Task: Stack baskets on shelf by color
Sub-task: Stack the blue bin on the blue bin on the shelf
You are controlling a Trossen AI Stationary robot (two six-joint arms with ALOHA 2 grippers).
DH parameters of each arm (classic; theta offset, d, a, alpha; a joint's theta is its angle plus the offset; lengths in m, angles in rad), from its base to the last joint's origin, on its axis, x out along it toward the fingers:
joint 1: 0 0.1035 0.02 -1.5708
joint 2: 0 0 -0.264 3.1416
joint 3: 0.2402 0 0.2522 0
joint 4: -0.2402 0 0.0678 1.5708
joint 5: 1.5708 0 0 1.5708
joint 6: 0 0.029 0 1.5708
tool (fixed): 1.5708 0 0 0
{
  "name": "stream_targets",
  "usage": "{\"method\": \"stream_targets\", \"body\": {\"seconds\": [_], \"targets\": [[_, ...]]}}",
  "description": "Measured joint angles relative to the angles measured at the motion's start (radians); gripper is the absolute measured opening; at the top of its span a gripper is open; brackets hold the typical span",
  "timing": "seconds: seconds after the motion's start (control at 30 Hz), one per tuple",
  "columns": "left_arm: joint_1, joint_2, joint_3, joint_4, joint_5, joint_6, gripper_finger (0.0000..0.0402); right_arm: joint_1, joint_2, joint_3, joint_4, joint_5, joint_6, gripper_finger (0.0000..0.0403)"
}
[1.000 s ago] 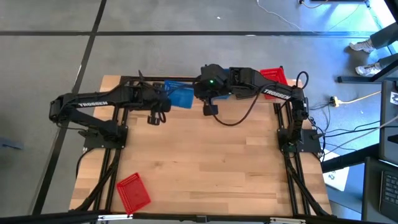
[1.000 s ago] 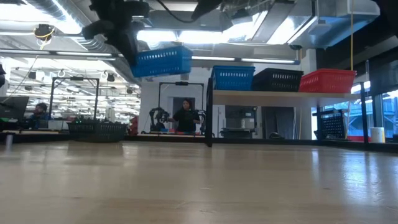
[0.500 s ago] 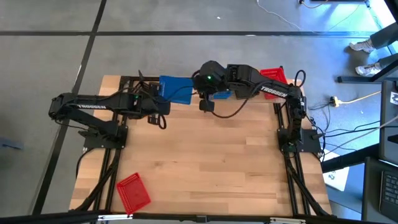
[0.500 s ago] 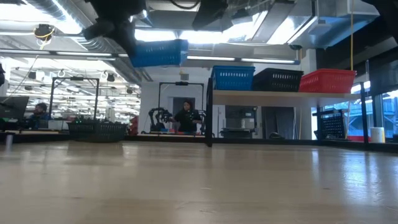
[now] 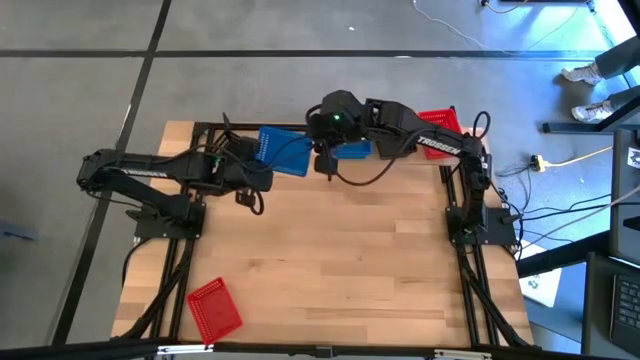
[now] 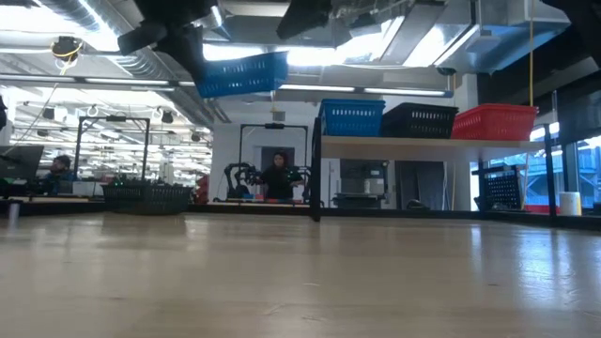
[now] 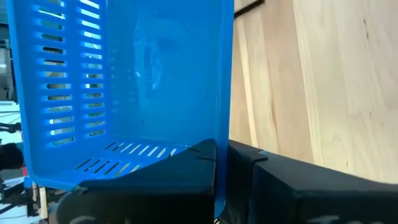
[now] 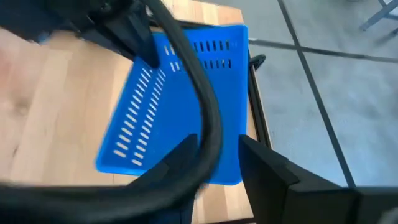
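Both open fingers of my right gripper are still short of the blue basket's side rim [image 8: 244,93], so it isn't time to close on it yet. My right gripper needs to move down about 3 cm first.
My left gripper [image 5: 258,172] is shut on a blue basket [image 5: 283,150], held high above the table's far middle and tilted [image 6: 239,75]. My right gripper [image 5: 322,160] is open just to the right of it, and in its wrist view its fingers stand either side of the basket's end [image 8: 217,155]. The shelf [image 6: 423,143] carries a blue basket [image 6: 352,117], a black one [image 6: 420,120] and a red one [image 6: 495,122], each resting on its base. Another red basket [image 5: 215,308] lies on the table's near left corner. My left gripper pinches the blue basket's wall at its rim [image 7: 222,163], one finger [image 7: 189,171] inside the basket and one [image 7: 277,180] outside. The basket is lifted clear of table and shelf and hangs tilted. Whether my right gripper touches the basket I cannot tell.
The shelf's black posts [image 6: 315,169] stand along the table's far edge. A loose black cable [image 8: 205,118] from the right arm hangs between the two grippers. The wooden tabletop [image 5: 340,260] spreads out below. People and other equipment show in the room behind.
The left gripper has raised the blue basket and tipped it more. The right gripper has moved toward the table's far edge and closer to the basket's right end.
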Motion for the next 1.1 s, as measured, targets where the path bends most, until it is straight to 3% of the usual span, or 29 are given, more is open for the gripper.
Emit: {"method": "stream_targets", "body": {"seconds": [0.57, 0.67, 0.83, 1.1], "targets": [[-0.065, 0.001, 0.000, 0.055, -0.012, 0.027, 0.0000, -0.027, 0.066, 0.000, 0.008, 0.003, 0.000, 0.0115], [-0.065, 0.001, 0.000, 0.056, -0.011, 0.027, 0.0000, -0.027, 0.070, 0.000, 0.007, 0.002, 0.000, 0.0092], [-0.065, 0.001, 0.000, 0.062, -0.013, 0.026, 0.0000, -0.027, 0.071, 0.000, 0.010, 0.002, 0.001, 0.0013], [-0.065, 0.001, 0.000, 0.109, -0.014, 0.028, 0.0027, -0.028, 0.071, 0.000, -0.006, 0.001, 0.003, 0.0006]]}}
